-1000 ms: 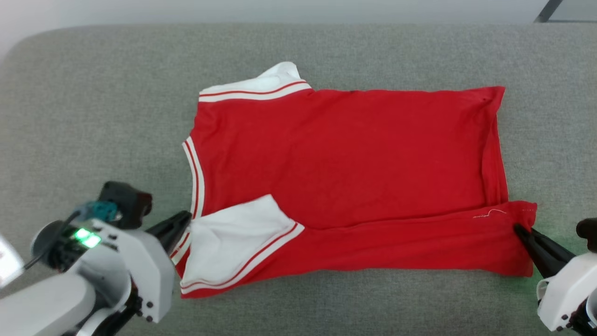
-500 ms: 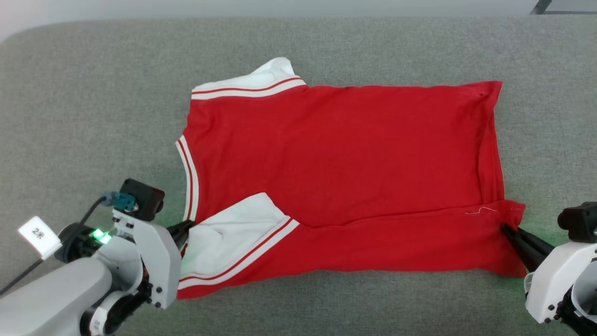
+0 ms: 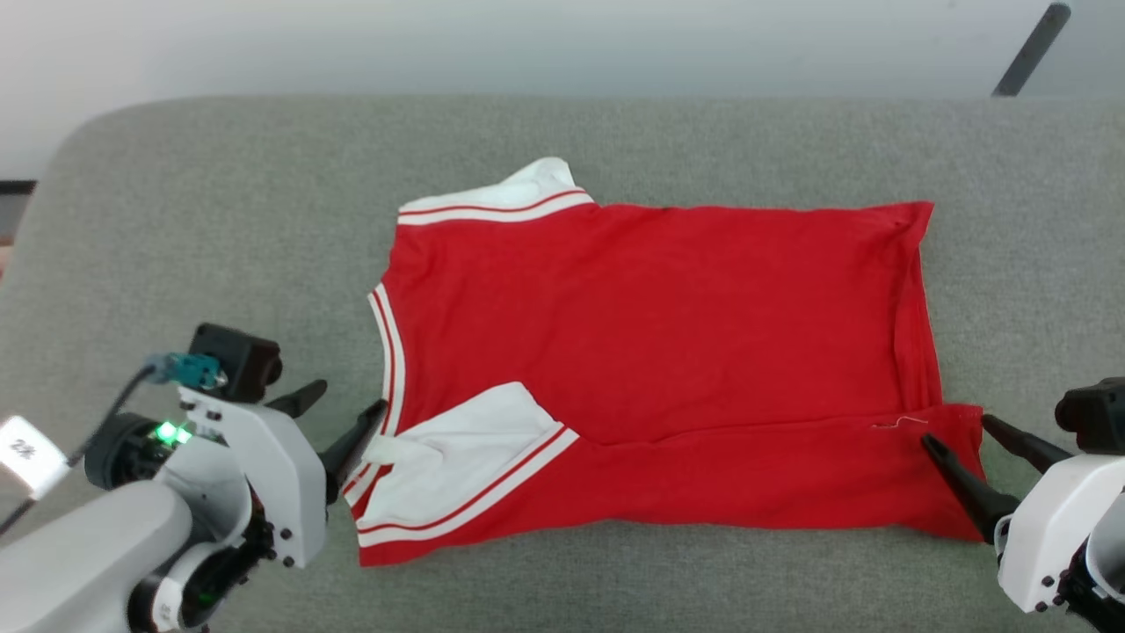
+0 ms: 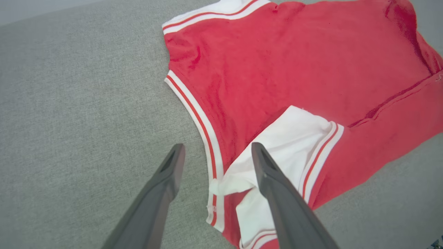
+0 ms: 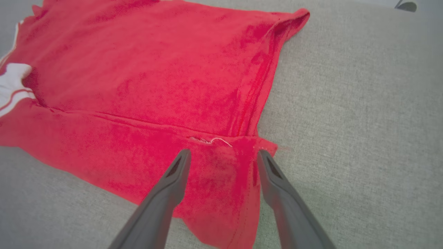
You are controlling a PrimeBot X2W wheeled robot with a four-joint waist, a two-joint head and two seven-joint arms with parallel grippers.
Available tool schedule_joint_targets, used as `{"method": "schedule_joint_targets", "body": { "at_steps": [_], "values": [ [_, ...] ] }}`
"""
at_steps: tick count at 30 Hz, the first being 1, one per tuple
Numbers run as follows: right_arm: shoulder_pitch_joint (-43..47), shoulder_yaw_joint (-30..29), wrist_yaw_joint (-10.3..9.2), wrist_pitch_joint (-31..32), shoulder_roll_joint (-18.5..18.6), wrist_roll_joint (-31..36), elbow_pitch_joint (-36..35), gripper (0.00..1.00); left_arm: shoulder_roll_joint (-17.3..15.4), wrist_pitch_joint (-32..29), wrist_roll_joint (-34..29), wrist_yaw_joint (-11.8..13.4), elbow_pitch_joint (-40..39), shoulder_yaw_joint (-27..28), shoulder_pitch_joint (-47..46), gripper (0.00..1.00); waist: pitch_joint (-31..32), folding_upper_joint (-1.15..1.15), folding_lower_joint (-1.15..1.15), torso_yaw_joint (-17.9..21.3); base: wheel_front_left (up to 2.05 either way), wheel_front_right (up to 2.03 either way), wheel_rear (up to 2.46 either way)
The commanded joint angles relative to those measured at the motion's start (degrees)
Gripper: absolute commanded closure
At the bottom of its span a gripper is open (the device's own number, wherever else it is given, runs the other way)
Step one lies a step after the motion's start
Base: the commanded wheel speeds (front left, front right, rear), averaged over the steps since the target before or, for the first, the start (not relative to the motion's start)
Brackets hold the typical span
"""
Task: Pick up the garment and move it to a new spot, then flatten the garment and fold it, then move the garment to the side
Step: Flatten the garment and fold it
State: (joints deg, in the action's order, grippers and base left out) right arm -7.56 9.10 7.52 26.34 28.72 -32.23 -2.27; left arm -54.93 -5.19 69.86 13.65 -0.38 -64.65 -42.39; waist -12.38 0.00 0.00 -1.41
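The red body (image 3: 654,316) lies flat and loose on the padding, so my left gripper will next grab the striped collar's end (image 3: 359,485) at the garment's corner.
The garment (image 3: 659,352) lies flat on the grey padded surface, red side up, its lettering hidden. Its near edge is folded over toward the middle, and a white sleeve (image 3: 466,448) with striped trim rests on that fold. My left gripper (image 3: 347,400) stands open at the near left corner, one finger beside the striped collar and the other over the sleeve (image 4: 294,138). In the left wrist view the left gripper (image 4: 217,148) holds nothing. My right gripper (image 3: 958,431) stands open astride the near right corner, its fingers over the red hem (image 5: 221,180), and the right gripper (image 5: 224,154) grips nothing.
The grey padded surface (image 3: 220,220) extends well beyond the garment on all sides. A dark pole (image 3: 1024,53) leans past its far right edge. A white tag (image 3: 26,453) hangs on the left arm's cable.
Both grippers have opened and let go of the garment's near corners, which now lie on the surface. The head camera has tilted, so the whole picture sits lower.
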Motion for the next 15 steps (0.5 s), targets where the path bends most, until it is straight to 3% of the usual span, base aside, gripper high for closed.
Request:
{"method": "schedule_joint_targets", "body": {
  "at_steps": [1, 6, 15],
  "values": [
    [0.3, -0.8, -0.06, 0.2, -0.5, -0.3, -0.4, 0.00, -0.4, 0.2, 1.1, 0.4, -0.5, 0.6, 0.6, 0.00, 1.7, 0.00, 0.00, -0.7, 0.00, 0.00, 0.00],
    [1.0, -2.2, -0.06, 0.9, -1.8, -0.3, -2.2, 0.00, -1.6, -2.4, 4.8, 1.6, -1.8, 1.8, 0.9, 0.00, 3.8, 0.00, 0.00, -0.7, 0.00, 0.00, 0.00],
    [2.9, -6.3, -0.06, 0.5, -4.2, 0.7, -7.6, 0.00, -1.7, -12.4, 13.5, 4.7, -1.8, 1.9, 1.5, 0.00, 5.2, 0.00, 0.00, 1.3, 0.00, 0.00, 0.00]
  ]
}}
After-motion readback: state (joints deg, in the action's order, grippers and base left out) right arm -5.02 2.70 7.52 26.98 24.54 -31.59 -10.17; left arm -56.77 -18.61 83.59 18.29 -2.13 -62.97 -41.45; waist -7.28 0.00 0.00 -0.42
